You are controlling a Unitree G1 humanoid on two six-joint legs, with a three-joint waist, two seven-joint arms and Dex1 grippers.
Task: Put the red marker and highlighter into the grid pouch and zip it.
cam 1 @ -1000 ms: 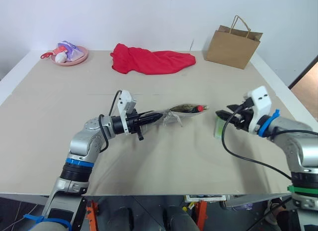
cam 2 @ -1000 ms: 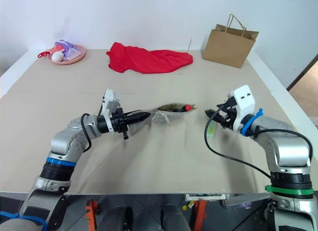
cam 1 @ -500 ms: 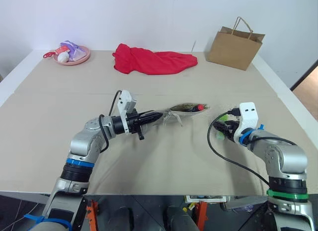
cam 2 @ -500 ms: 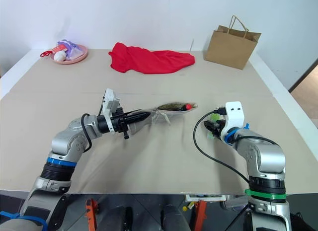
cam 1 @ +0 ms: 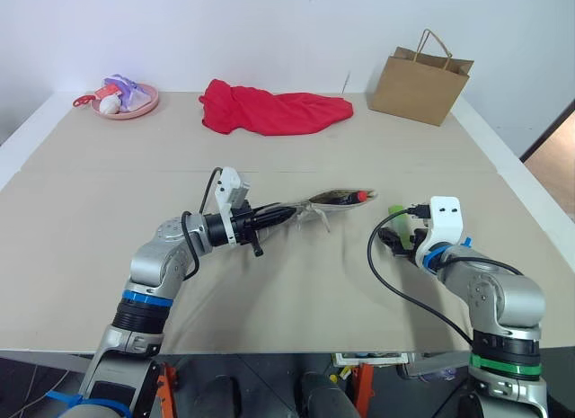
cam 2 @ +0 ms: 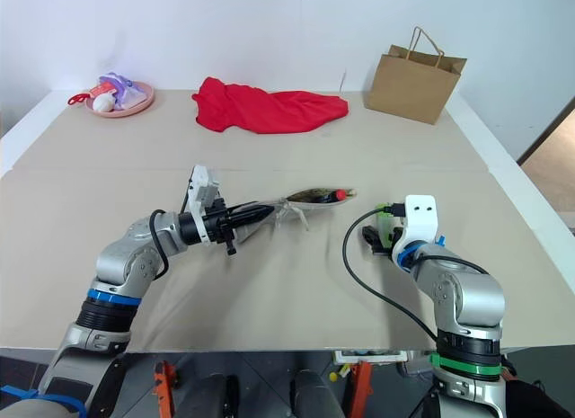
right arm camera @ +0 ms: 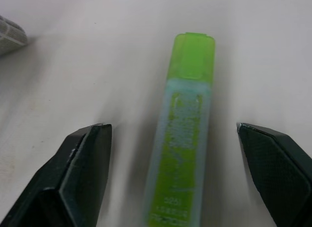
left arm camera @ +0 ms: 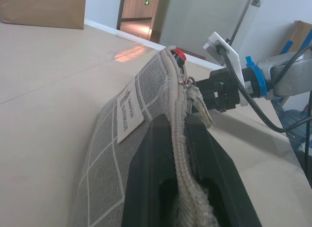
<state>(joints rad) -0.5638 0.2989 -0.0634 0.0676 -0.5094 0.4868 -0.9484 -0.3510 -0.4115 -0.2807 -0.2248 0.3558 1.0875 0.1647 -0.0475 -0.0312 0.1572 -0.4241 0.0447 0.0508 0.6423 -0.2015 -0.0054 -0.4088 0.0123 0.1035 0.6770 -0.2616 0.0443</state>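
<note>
My right gripper closes on the highlighter at its pale body [right arm camera: 180, 149] next. The fingers reach down around it below the green cap, so closing now would catch it.
My left gripper [cam 1: 286, 214] is shut on the zipper edge of the grid pouch [cam 1: 331, 200], holding it up off the table with its mouth towards the right arm. In the left wrist view the black fingers [left arm camera: 204, 158] clamp the grey pouch [left arm camera: 122, 139] beside its white label. The red marker's red end [cam 1: 361, 195] sticks out of the pouch mouth. The light-green highlighter [right arm camera: 184, 124] lies on the table between the fingers of my right gripper [right arm camera: 173, 132], which is open and low at the table's right [cam 1: 395, 238]. Neither finger touches the highlighter.
At the back of the table lie a red cloth [cam 1: 269, 108], a brown paper bag [cam 1: 422, 72] at the right and a pink plate [cam 1: 126, 102] with small toys at the left. The table's right edge [cam 1: 512, 180] runs close to my right arm.
My right gripper came down to the table and opened, with its fingers either side of the highlighter, which still lies on the tabletop. The left gripper and the pouch have not moved.
</note>
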